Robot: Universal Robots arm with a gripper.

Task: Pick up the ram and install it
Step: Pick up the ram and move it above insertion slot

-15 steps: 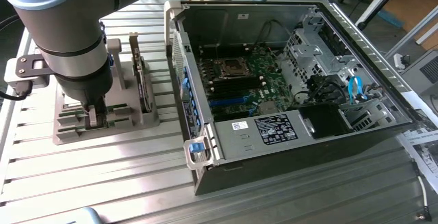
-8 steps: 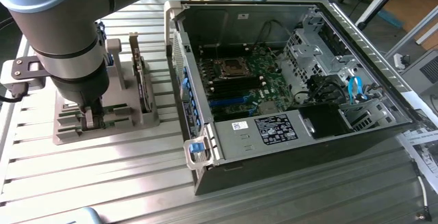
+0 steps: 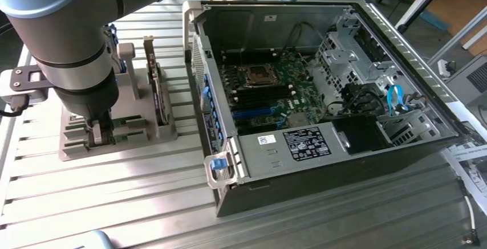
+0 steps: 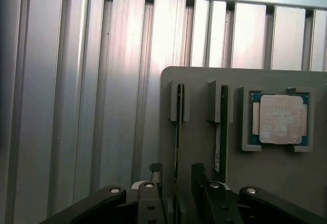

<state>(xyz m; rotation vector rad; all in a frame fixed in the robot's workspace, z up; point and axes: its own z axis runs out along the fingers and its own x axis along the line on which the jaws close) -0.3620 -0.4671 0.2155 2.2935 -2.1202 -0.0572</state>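
Observation:
The holder's grey posts hold both ends of the ram. My gripper will next grab the ram's bare middle part [image 4: 177, 175] to pick the ram up.
Two rams stand on edge in slots of a grey holder [image 4: 199, 147]. One ram [image 4: 179, 127] runs straight down between my gripper's two black fingers. The other ram [image 4: 223, 132] stands one slot over, beside a square silver CPU chip [image 4: 280, 118]. My gripper [image 4: 178, 183] is open, with a finger on each side of the first ram and a small gap to it on both sides. In the exterior view the gripper [image 3: 99, 138] reaches down into the holder [image 3: 137, 138] at the exterior view's left, beside the open computer case [image 3: 320, 89].
An upright expansion card [image 3: 156, 86] stands in the holder just right of the arm. Inside the case lie the motherboard [image 3: 278, 81], its black memory slots [image 3: 263, 95], a drive cage [image 3: 346, 61] and blue cables [image 3: 394, 101]. Everything rests on a ribbed aluminium table [image 3: 114, 198].

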